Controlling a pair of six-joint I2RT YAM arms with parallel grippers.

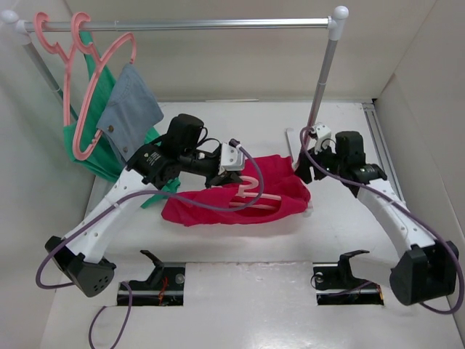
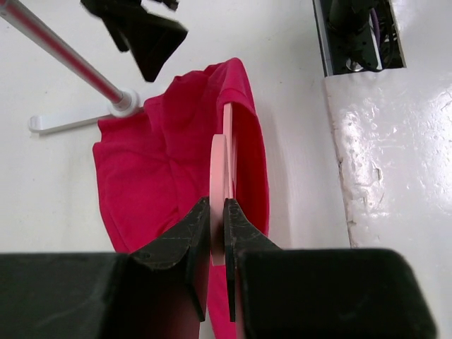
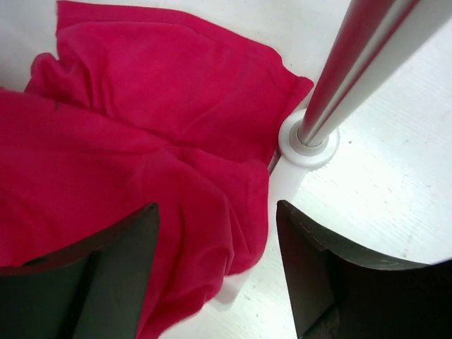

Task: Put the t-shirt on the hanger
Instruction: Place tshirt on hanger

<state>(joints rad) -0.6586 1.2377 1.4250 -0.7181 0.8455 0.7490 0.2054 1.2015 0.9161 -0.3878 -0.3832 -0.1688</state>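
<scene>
I need to grab the hanger's bar (image 1: 267, 196) beside its hook with my right gripper, so the hook and the other end stay free to place the t-shirt (image 1: 218, 203).
The crimson t-shirt (image 1: 218, 203) lies crumpled on the white table between the arms. The salmon-pink hanger (image 1: 251, 196) sits partly inside it, its bars showing through an opening. My left gripper (image 1: 236, 183) is shut on the hanger; in the left wrist view the jaws (image 2: 217, 212) pinch the pink hanger (image 2: 220, 159) edge-on above the t-shirt (image 2: 162, 176). My right gripper (image 1: 304, 169) is open just above the t-shirt's right edge, by the rack's post. In the right wrist view its fingers (image 3: 215, 233) straddle the t-shirt's hem (image 3: 141, 141), holding nothing.
A clothes rack has its rail (image 1: 189, 24) across the back and its right post (image 1: 323, 80) down to a foot (image 3: 308, 145) touching the t-shirt. Pink hangers with a green garment (image 1: 91, 138) and a grey-blue cloth (image 1: 131, 109) hang at the left. Two slots (image 1: 152, 280) lie in the near table edge.
</scene>
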